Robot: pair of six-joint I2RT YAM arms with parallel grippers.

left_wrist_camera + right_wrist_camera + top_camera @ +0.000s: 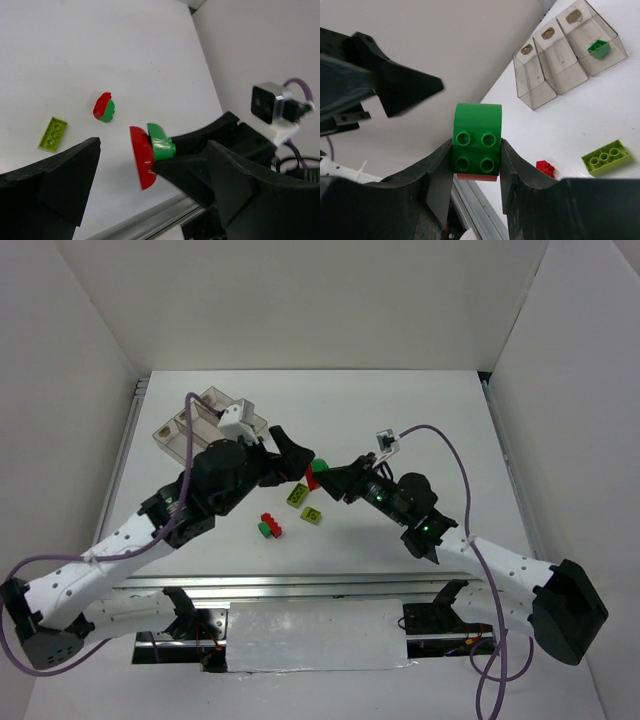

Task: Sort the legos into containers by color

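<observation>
The red lego (141, 157) should be grabbed by its sides with my left gripper next. The green lego then stays free to come off in my right gripper.
My right gripper (476, 150) is shut on a dark green lego (476, 131), which has a red lego (141, 157) stuck to it. It holds the pair in the air above the table. My left gripper (296, 462) is open, and its fingers (55, 182) stand wide on either side of that pair without touching it. On the table lie two yellow-green legos (297, 495) (313, 514) and two red-and-green pairs (268, 527). The clear three-compartment containers tray (205, 425) stands at the back left. One green lego (598, 48) lies in an end compartment.
White walls close in the table at the back and on both sides. A metal rail (300, 585) runs along the near edge. A purple cable (455, 455) loops over the right arm. The right wrist's camera block (270, 102) sits close to my left fingers.
</observation>
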